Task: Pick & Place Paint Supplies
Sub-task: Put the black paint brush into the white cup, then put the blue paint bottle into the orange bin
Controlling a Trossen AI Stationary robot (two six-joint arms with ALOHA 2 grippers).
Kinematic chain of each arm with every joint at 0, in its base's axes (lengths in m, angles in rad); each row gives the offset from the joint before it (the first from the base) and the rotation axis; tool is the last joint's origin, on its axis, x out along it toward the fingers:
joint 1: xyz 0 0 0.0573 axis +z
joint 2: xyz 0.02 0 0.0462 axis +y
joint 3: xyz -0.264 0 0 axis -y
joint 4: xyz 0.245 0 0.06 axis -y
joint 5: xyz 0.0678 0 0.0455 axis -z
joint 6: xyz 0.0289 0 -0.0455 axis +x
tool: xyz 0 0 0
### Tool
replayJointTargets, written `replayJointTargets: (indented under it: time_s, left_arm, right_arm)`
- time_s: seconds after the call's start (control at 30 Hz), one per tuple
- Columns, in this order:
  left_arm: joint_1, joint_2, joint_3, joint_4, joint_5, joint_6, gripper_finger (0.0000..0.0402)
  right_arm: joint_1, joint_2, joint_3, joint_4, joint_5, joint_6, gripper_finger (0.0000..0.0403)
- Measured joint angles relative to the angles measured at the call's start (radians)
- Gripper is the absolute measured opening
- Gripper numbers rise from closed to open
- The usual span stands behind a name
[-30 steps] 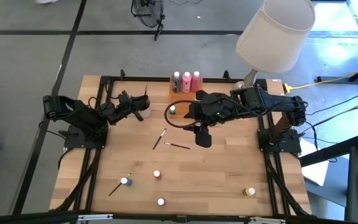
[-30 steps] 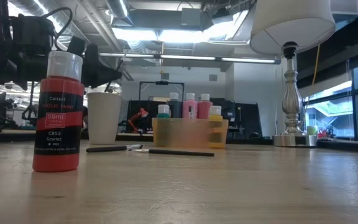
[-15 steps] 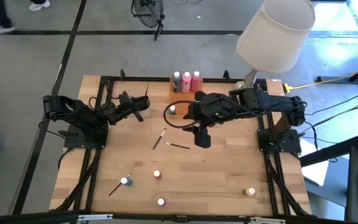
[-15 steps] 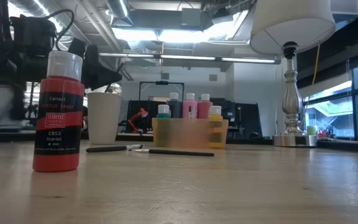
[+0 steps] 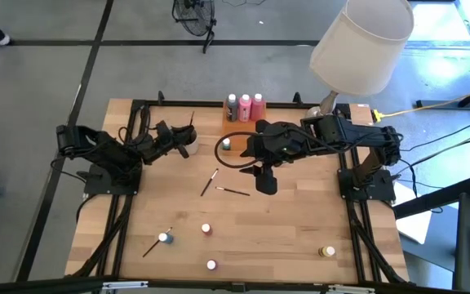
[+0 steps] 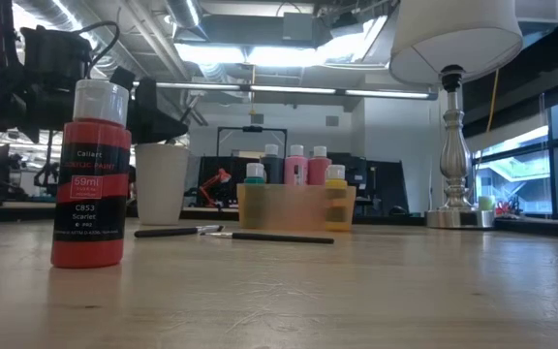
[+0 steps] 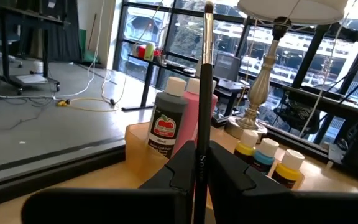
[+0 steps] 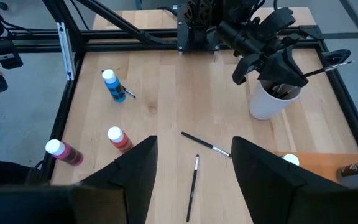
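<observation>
The paintbrush (image 5: 192, 118) is upright, with its handle down over the white cup. It would drop in if I opened my left gripper now, so my left gripper is ready to release it.
My left gripper (image 5: 188, 140) stands over the white cup (image 5: 183, 150) at the far left, shut on a thin dark paintbrush (image 7: 202, 87). My right gripper (image 5: 265, 181) hangs open above the table's middle with nothing between its fingers. Below it, two more paintbrushes (image 8: 207, 144) (image 8: 192, 180) lie flat on the wood. Three squeeze bottles (image 5: 246, 107) stand upright at the far edge by the orange tray (image 5: 232, 124). Small paint bottles stand on the near half: blue (image 5: 164, 238), red (image 5: 206, 229), another (image 5: 211, 265) and yellow (image 5: 326, 252). My left gripper pinches the paintbrush's dark handle (image 7: 199, 155) between its two fingers. The fingers lie level and across the brush. The brush is lifted clear, and its long bristle end (image 8: 329, 63) sticks out past the fingers, above the cup's rim.
A lamp with a white shade (image 5: 361, 41) stands at the far right corner and overhangs the table. Small pots sit inside the tray (image 6: 294, 206). Black frame rails (image 5: 125, 204) run along both sides. In the low view a red bottle (image 6: 90, 174) stands close to the camera.
My left gripper has tipped a little over the cup, still holding the brush. Nothing else on the table has moved, but a person walks by behind.
</observation>
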Motion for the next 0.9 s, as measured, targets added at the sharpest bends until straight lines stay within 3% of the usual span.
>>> replayJointTargets:
  time_s: [0.33,0.9]
  left_arm:
    - [0.000,0.000,0.000,-0.003,-0.003,-0.005,0.0030]
    - [0.000,0.000,0.000,0.014,0.002,0.012,0.0086]
  right_arm:
    - [-0.003,0.000,0.000,0.000,0.000,0.000,0.0208]
    - [-0.007,0.001,0.000,-0.001,0.000,-0.003,0.0208]
